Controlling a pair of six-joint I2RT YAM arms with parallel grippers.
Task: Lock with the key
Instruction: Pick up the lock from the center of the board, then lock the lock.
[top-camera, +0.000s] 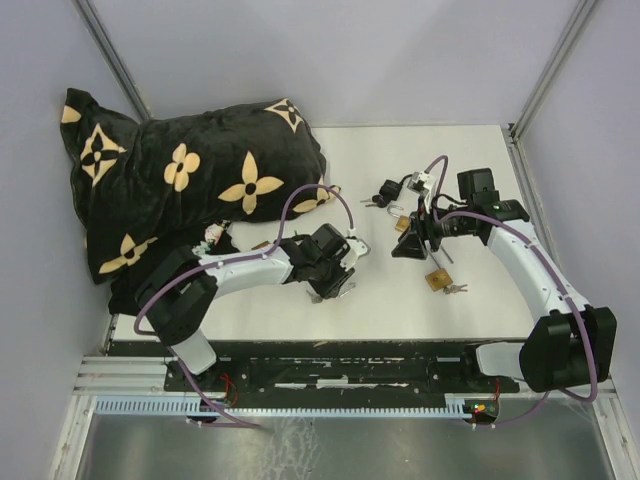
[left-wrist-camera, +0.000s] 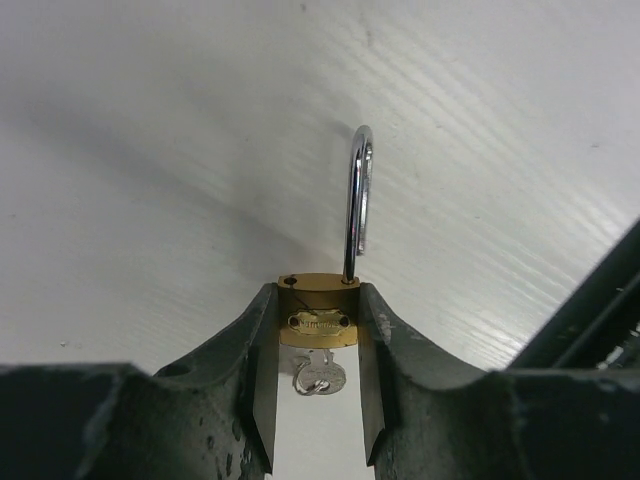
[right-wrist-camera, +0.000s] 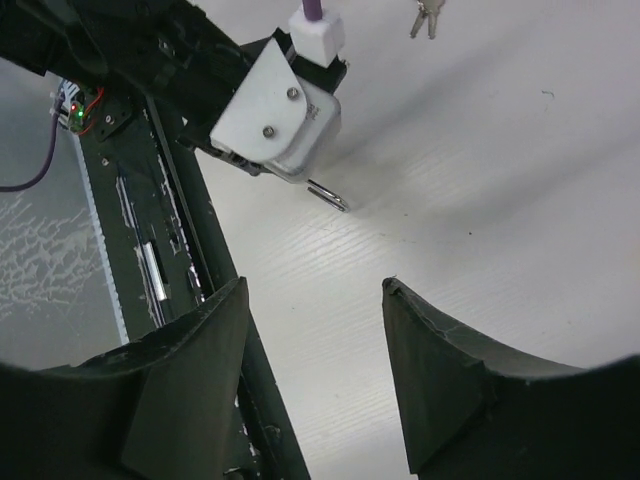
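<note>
Next, my right gripper grabs the padlock by its steel shackle (top-camera: 347, 289) (right-wrist-camera: 329, 196), to leave the keyhole and key free for my left gripper to lock.
My left gripper (left-wrist-camera: 318, 300) is shut on the body of a small brass padlock (left-wrist-camera: 318, 318). Its steel shackle (left-wrist-camera: 359, 200) stands open, pointing away from me over the white table. A silver key (left-wrist-camera: 320, 377) sits in the keyhole between my fingers. In the top view the left gripper (top-camera: 333, 275) is at table centre, and the padlock is hidden under it. My right gripper (right-wrist-camera: 315, 290) is open and empty above the table, facing the left gripper's wrist housing (right-wrist-camera: 275, 110). In the top view it (top-camera: 406, 248) is right of the left gripper.
A second brass padlock (top-camera: 437, 280) with keys (top-camera: 456, 289) lies right of centre. Another brass padlock (top-camera: 401, 223) and a black padlock (top-camera: 388, 189) lie behind. A black pillow with yellow flowers (top-camera: 180, 180) fills the back left. The dark front rail (right-wrist-camera: 150, 250) is near.
</note>
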